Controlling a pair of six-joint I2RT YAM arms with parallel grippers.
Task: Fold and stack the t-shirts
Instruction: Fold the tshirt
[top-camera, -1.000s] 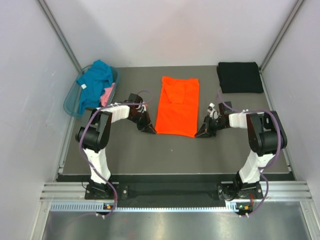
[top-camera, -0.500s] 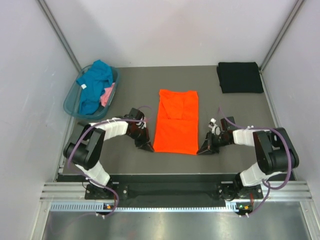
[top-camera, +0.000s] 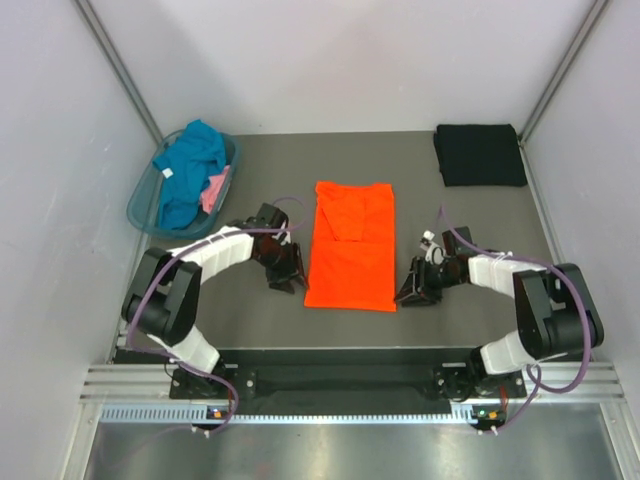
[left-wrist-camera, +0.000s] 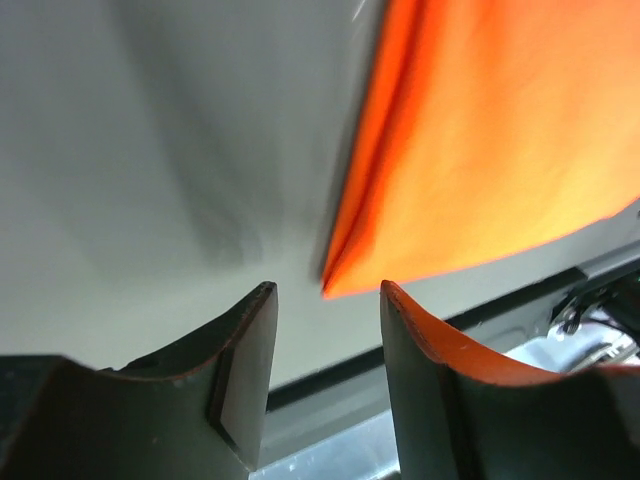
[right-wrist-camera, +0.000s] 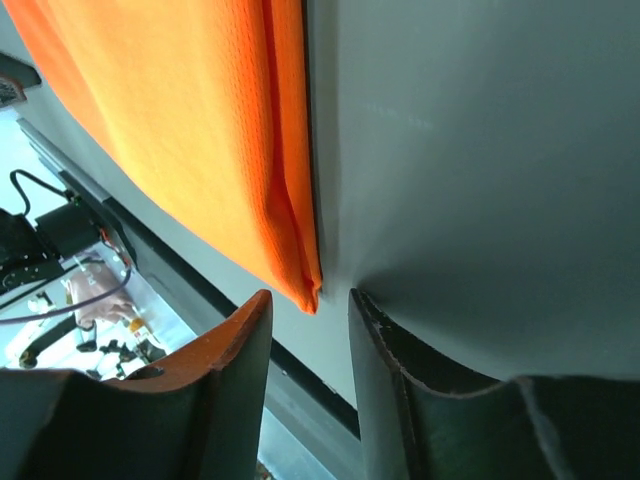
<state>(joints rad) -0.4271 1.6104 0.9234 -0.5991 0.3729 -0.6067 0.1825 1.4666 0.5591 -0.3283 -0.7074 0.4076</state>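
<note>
My right gripper should move toward the shirt before it closes on it. The corner of the orange t-shirt barely reaches that gripper's fingers, so it would miss if it closed now.
The orange t-shirt (top-camera: 350, 248) lies flat in the middle of the table as a long folded strip. My left gripper (top-camera: 288, 280) sits at its near left corner and my right gripper (top-camera: 408, 293) at its near right corner. In the left wrist view my left gripper (left-wrist-camera: 327, 300) is open, and the orange t-shirt (left-wrist-camera: 480, 150) ends in a corner just beyond the fingertips. In the right wrist view my right gripper (right-wrist-camera: 308, 305) is open a little, with the corner of the orange t-shirt (right-wrist-camera: 200, 120) at its mouth, unclasped. A folded black t-shirt (top-camera: 480, 155) rests at the far right.
A translucent blue-green basket (top-camera: 143, 205) stands at the far left, holding a teal t-shirt (top-camera: 190, 165) and a pink one (top-camera: 215, 188). White walls enclose the table on three sides. The table's near edge (top-camera: 340, 350) runs just behind both grippers.
Both grippers drew the orange t-shirt toward the near edge while shut on its near corners. Now both have opened and let go, and the shirt lies flat.
</note>
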